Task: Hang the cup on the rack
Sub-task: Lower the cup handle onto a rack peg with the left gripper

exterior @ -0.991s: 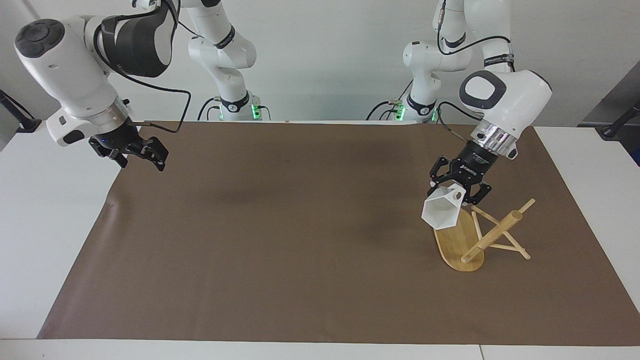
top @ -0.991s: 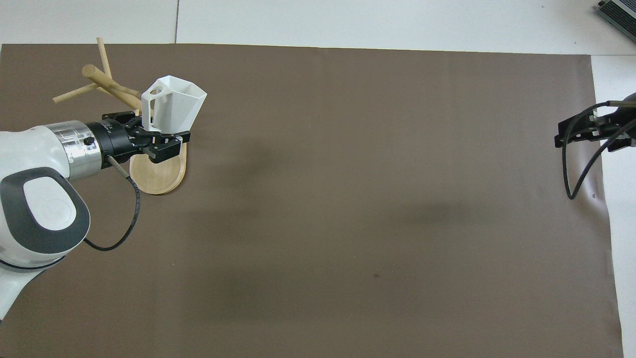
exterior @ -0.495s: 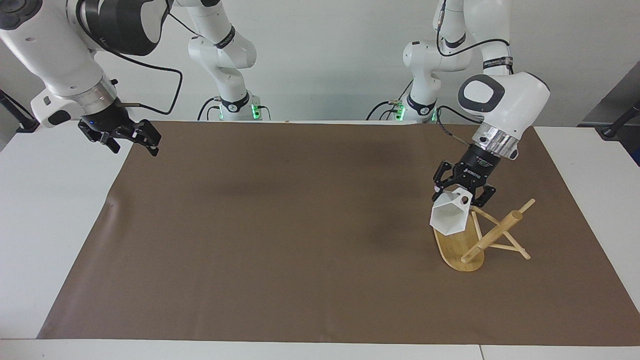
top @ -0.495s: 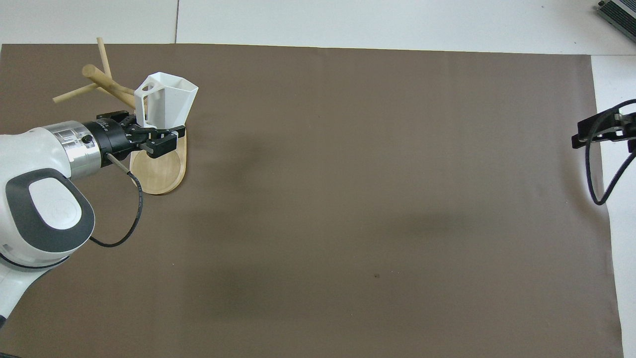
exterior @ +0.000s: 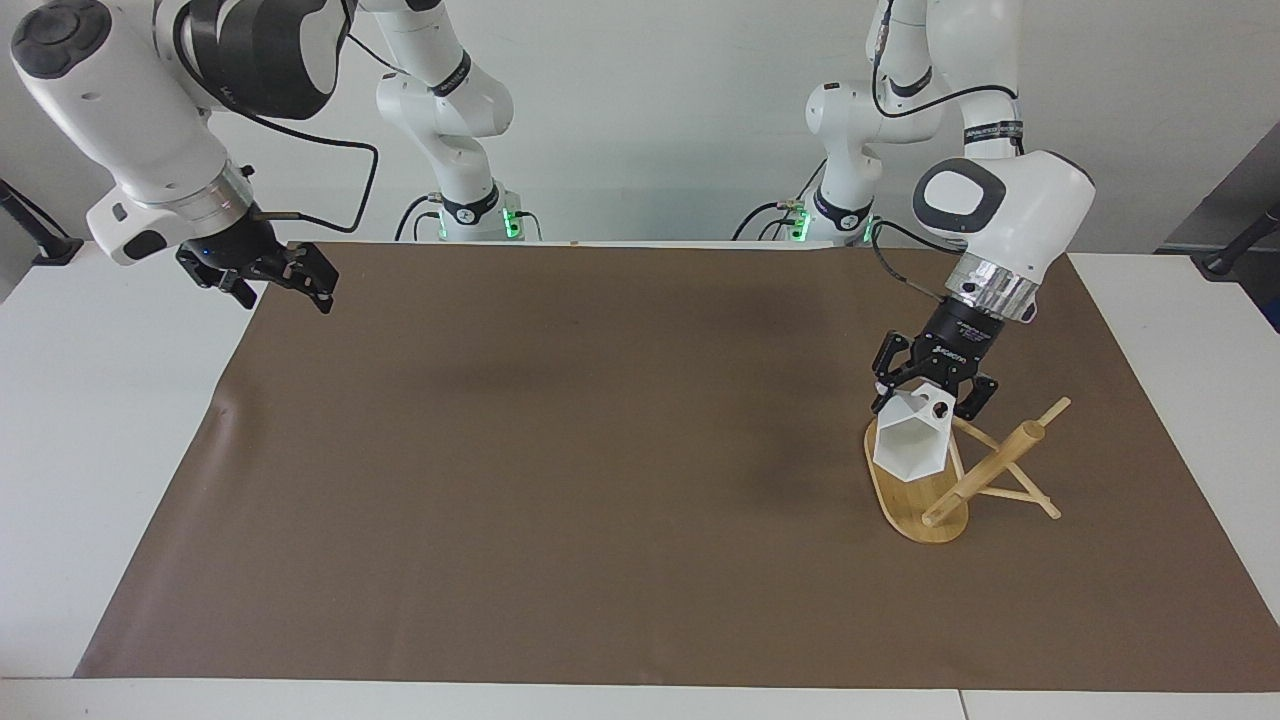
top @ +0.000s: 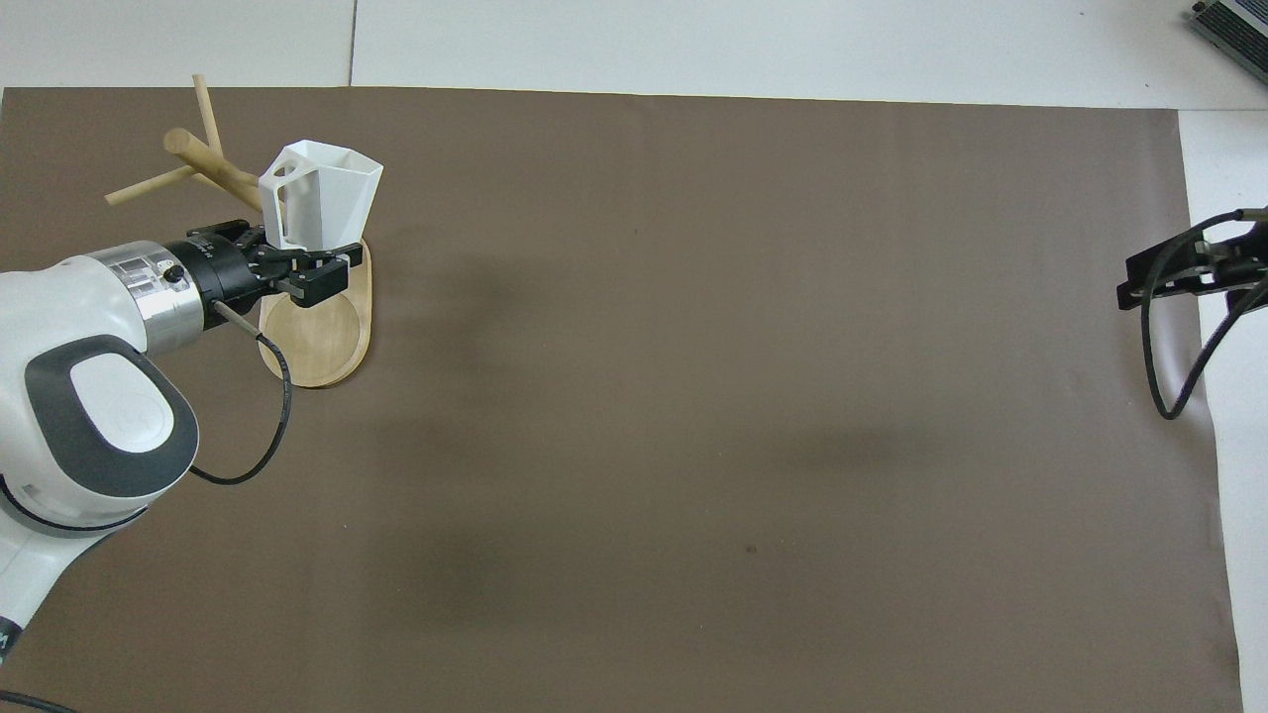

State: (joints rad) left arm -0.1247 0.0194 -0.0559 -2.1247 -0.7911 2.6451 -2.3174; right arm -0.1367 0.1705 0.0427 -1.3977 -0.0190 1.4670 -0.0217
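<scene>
The handle [top: 280,190] is right of the pegs, so for now my left gripper keeps hold of the white cup. It should move about 4 cm left, toward the pegs, and about 1 cm down first, then let go once the handle hangs on a peg.
The white faceted cup [exterior: 908,447] [top: 332,190] hangs in the air over the rack's oval base [exterior: 912,503] [top: 319,347], mouth turned away from the robots. Its handle with the round hole is close to the rack's thick post [exterior: 985,468] [top: 210,161] and thin pegs. My left gripper [exterior: 932,398] [top: 295,259] is shut on the cup at the handle end and reaches down from above. My right gripper [exterior: 288,290] [top: 1179,275] is open and holds nothing, raised over the mat's edge at the right arm's end of the table.
A brown mat [exterior: 600,450] [top: 743,396] covers most of the white table [exterior: 110,450]. Apart from the rack, nothing stands on the mat.
My left gripper has carried the cup lower and closer to the rack's post, over the base. The right gripper rose, then settled a little lower, staying open.
</scene>
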